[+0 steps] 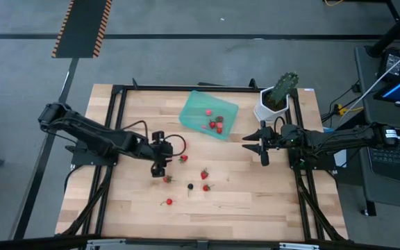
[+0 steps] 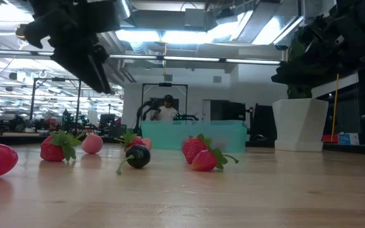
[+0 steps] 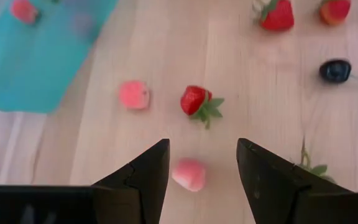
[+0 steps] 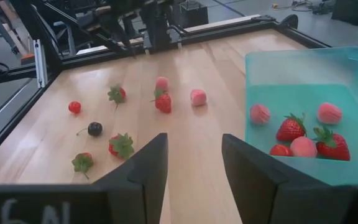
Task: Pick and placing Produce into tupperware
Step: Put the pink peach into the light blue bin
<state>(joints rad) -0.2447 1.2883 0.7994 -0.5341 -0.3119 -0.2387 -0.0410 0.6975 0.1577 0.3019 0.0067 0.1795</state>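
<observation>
My left gripper grips the peach by its rounded body (image 3: 189, 174) next, to place the pink peach into the tupperware (image 3: 39, 53).
The teal tupperware (image 1: 208, 114) lies at the table's far middle with several red berries and pale pink peaches in it (image 4: 303, 134). More Produce is scattered on the wood nearer the front: strawberries (image 1: 204, 173), a dark berry (image 1: 190, 186) and pale pink pieces. My left gripper (image 3: 202, 165) hangs open, slanting down, above a pale pink peach (image 3: 189, 174) that lies on the table and shows between its fingers; in the low view the gripper (image 2: 94, 63) is well clear of the fruit. My right gripper (image 4: 194, 174) waits open beside the tupperware's right end, holding nothing.
A green cactus-like plant in a white pot (image 1: 275, 101) stands at the far right corner, just behind my right arm. A black frame (image 1: 117, 139) runs along the table's sides. Open wood lies along the near edge (image 1: 255, 215).
</observation>
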